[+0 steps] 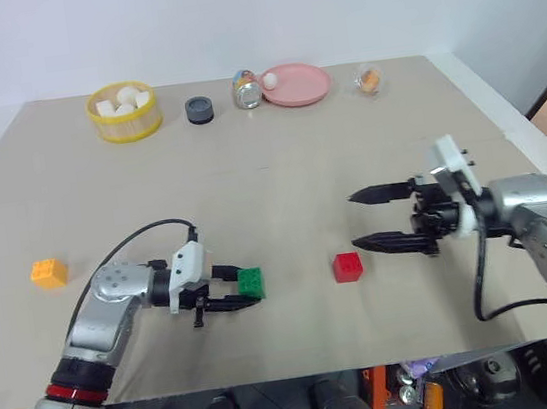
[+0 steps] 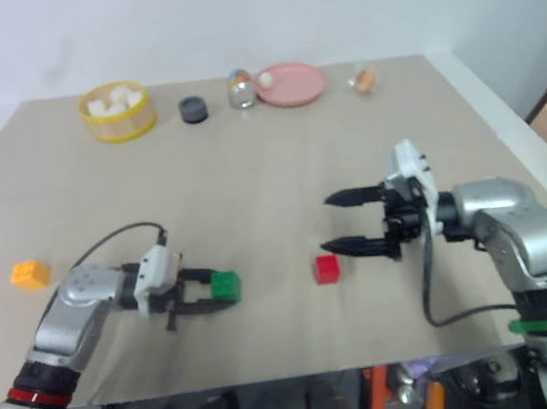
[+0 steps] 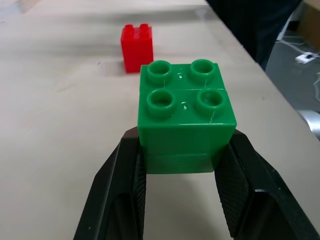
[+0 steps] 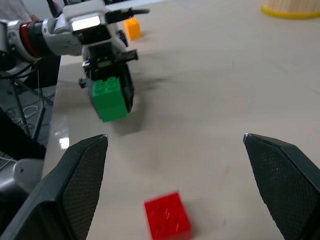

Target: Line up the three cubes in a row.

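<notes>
The green cube is above the table, short of the red cube (image 1: 347, 266); my left gripper should bring it about 7 cm toward the red cube and lower it about 3 cm before releasing.
My left gripper (image 1: 248, 291) is shut on the green cube (image 1: 251, 282), holding it near the table's front edge, fingers pointing toward the right. The wrist view shows the green cube (image 3: 184, 114) pinched between both black fingers (image 3: 120, 190), studs up. The red cube (image 1: 347, 266) sits on the table to the right of it, apart. My right gripper (image 1: 376, 218) stands open just right of the red cube, pointing left, nothing between its fingers. The orange-yellow cube (image 1: 49, 272) lies alone at the far left.
Along the table's far edge stand a yellow basket (image 1: 125, 113) with white lumps, a dark round puck (image 1: 200, 109), a small can (image 1: 245, 90), a pink plate (image 1: 296, 84) and a small clear cup (image 1: 369, 79). The table front edge (image 1: 296, 375) runs close below both grippers.
</notes>
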You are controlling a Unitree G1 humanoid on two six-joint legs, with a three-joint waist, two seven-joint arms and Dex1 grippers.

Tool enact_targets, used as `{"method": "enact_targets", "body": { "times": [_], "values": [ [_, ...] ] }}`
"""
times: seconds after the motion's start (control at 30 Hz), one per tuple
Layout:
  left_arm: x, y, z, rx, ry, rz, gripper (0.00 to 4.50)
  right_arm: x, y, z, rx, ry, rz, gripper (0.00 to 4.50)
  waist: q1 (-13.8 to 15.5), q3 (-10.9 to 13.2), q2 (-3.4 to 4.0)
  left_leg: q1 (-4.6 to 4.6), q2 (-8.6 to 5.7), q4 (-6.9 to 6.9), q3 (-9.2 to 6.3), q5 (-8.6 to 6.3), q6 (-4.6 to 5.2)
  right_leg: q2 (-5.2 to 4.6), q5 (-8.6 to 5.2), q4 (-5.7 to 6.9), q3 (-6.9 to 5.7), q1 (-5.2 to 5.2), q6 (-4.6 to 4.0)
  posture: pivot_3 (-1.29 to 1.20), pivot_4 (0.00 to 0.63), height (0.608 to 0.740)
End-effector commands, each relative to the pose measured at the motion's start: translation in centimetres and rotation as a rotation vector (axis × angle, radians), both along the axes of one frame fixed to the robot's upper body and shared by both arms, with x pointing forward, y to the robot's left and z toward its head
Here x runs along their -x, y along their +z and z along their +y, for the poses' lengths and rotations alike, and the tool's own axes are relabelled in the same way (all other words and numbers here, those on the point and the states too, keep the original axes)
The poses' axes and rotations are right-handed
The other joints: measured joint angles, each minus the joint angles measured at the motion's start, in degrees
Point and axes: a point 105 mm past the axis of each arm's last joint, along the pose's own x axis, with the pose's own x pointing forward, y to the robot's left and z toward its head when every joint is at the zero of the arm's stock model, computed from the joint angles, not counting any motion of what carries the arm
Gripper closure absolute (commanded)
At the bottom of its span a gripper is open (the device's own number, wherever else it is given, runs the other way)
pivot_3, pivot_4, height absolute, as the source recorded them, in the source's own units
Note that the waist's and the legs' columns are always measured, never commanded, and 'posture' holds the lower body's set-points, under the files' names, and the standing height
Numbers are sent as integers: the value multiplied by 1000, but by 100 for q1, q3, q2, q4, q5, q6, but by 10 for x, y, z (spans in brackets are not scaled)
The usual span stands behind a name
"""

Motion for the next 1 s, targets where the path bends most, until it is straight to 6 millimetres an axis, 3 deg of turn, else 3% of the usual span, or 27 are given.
{"method": "enact_targets", "body": {
  "times": [0.03, 0.37, 0.67, 1.0],
  "values": [
    [-1, 5, -9, -2, -59, -28, 3179, 16, 12, -3, 24, 34, -60, 0, 12, 0, 0, 0, 0, 0, -1, 0, 0, 0, 1, 1, 0, 1, 3, 0, 150, 740],
    [-19, -2, -15, -5, -30, -56, 3179, 30, 4, -5, 44, 22, -75, 0, 44, -1, 1, 1, -1, 20, -1, 2, 3, 0, 9, 1, 3, 8, 9, 0, 150, 740],
    [-15, -18, -32, -54, -53, -36, 3179, 27, 1, -3, 31, -5, -95, 0, 49, -1, 1, 0, -1, 24, -1, 2, 3, 0, 10, 1, 3, 11, 10, 0, 150, 740],
    [-20, -7, -55, -45, -48, -32, 3179, 24, 2, -1, 21, -9, -99, 0, 46, -1, 1, 0, -2, 32, -3, 2, 4, 1, 15, 2, 4, 15, 13, 0, 150, 740]
  ]
}}
